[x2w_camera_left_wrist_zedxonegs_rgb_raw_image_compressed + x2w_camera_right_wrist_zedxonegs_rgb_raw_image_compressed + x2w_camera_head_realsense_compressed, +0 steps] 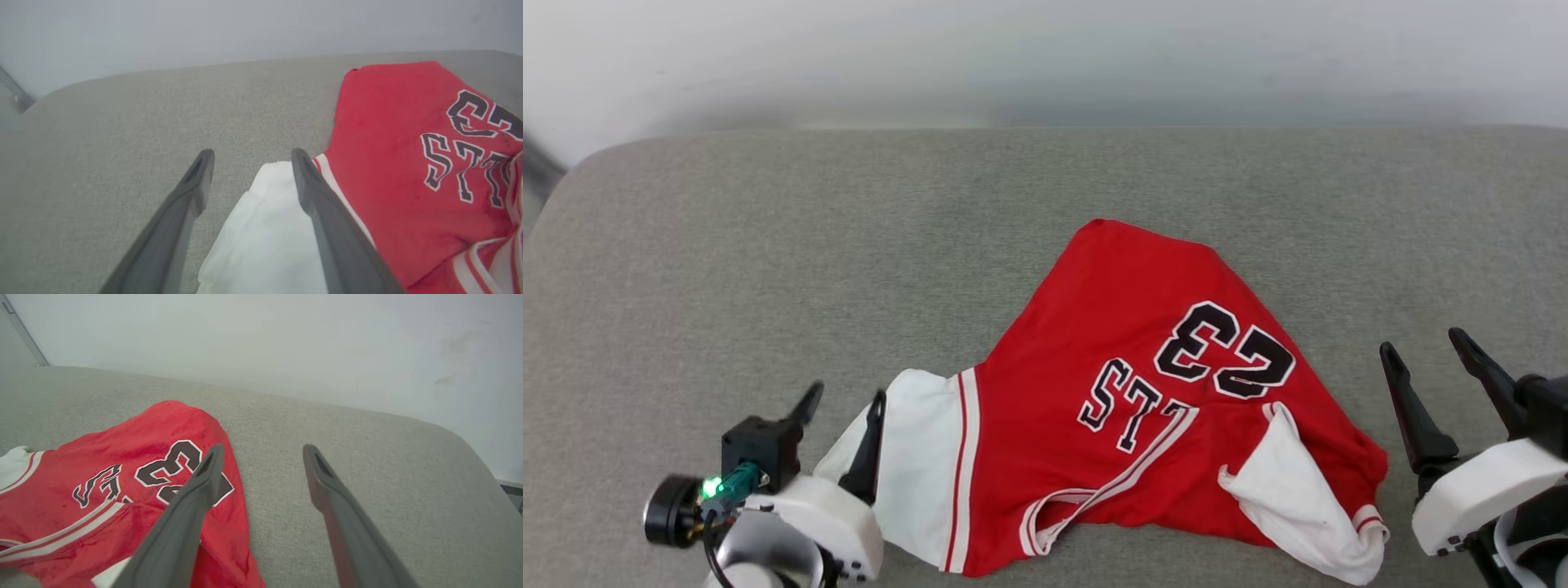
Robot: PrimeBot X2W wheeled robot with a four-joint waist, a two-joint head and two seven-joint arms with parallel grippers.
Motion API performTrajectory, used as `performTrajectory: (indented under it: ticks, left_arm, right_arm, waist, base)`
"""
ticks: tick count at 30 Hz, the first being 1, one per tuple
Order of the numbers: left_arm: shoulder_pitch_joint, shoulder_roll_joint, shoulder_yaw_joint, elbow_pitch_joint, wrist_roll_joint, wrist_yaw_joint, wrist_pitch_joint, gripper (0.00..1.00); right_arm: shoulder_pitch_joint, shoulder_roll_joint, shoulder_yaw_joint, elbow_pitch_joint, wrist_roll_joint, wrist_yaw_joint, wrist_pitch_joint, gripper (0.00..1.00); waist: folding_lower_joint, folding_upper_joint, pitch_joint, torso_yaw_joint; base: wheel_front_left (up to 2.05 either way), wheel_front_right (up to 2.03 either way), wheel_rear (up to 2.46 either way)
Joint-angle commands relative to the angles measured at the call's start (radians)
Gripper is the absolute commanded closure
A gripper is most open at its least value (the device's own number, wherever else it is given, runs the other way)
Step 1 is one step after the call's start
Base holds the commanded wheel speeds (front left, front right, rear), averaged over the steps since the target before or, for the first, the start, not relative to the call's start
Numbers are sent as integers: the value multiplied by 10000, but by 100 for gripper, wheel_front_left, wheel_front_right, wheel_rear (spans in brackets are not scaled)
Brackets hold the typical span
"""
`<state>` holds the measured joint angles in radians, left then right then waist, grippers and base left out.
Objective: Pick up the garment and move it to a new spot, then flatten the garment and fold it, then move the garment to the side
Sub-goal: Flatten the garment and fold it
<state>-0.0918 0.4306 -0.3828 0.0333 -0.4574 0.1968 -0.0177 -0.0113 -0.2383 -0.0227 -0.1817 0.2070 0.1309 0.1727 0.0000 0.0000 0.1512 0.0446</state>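
The white sleeve is bunched up in loose folds, and the red body (1121, 323) is partly folded over itself near the collar. My right gripper should next grab the garment by that bunched sleeve (1302, 501).
The garment (1127, 384), a red jersey with white sleeves and a black "23", lies rumpled on the grey cushioned surface (768, 245), its collar towards me. My left gripper (847, 394) stands open at the garment's left white sleeve (923, 457), its right finger over the sleeve's edge. In the left wrist view the sleeve (265, 228) lies loose between the spread fingers of the left gripper (252, 153). My right gripper (1421, 343) is open just right of the garment, apart from it. In the right wrist view the right gripper (264, 447) holds nothing, with the garment (122, 457) to its left.
The grey surface runs wide to the left of, behind and to the right of the garment, with rounded far corners (596, 163). A pale wall (1045, 49) stands behind it. The other white sleeve (1298, 498) is bunched at the garment's near right.
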Motion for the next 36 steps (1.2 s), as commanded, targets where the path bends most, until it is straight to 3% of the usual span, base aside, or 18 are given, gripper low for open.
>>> performTrajectory:
  ticks: [1,7,13,17,22,23,31,32,33,36]
  left_arm:
    - [-166,21,-29,-64,212,-52,-365,0]
    - [-691,-131,-333,-355,870,-374,-1846,0]
    - [-1002,-389,-676,-395,1100,-540,-2134,0]
    - [-1136,-566,-869,-358,1173,-632,-2225,0]
    - [-1340,-808,-1092,-217,1201,-744,-2291,0]
    - [-1493,-886,-1146,-146,1222,-807,-2320,0]
    - [-1717,-1166,-1250,95,1263,-921,-2415,0]
    - [-1741,-1182,-1260,121,1270,-942,-2426,0]
    - [-1754,-1203,-1264,143,1274,-956,-2429,0]
    - [-1791,-1285,-1258,204,1279,-979,-2453,0]
  right_arm:
    - [-102,-210,55,-99,83,-3,238,0]
    - [-883,-1478,834,-331,869,-3,2874,0]
    - [-2084,-2334,1636,118,1981,-3,6216,0]
    - [-2903,-2585,1876,866,2302,-3,7789,0]
    - [-3636,-2789,2088,2025,2177,-5,8609,0]
    - [-3864,-2879,2182,2711,2017,-3,8662,0]
    - [-3887,-2877,2510,4239,2023,-3,8637,0]
    - [-3816,-2907,2620,4353,2038,-3,8694,53]
    - [-3747,-2938,2715,4442,2088,-3,8736,100]
    - [-3834,-3253,2771,4561,2132,-6,8619,100]
  waist:
    - [0,0,10,143]
    - [0,0,177,578]
    - [0,0,471,1168]
    - [0,0,728,1588]
    - [0,0,1065,2103]
    - [0,0,1263,2389]
    - [0,0,1661,2929]
    - [0,0,1689,2961]
    - [0,0,1712,2986]
    - [0,0,1780,3049]
  base:
    - [0,0,0]
    - [0,0,0]
    - [0,0,0]
    - [0,0,0]
    - [0,0,0]
    - [0,0,0]
    - [0,0,0]
    - [0,0,0]
    - [0,0,0]
    - [0,0,0]
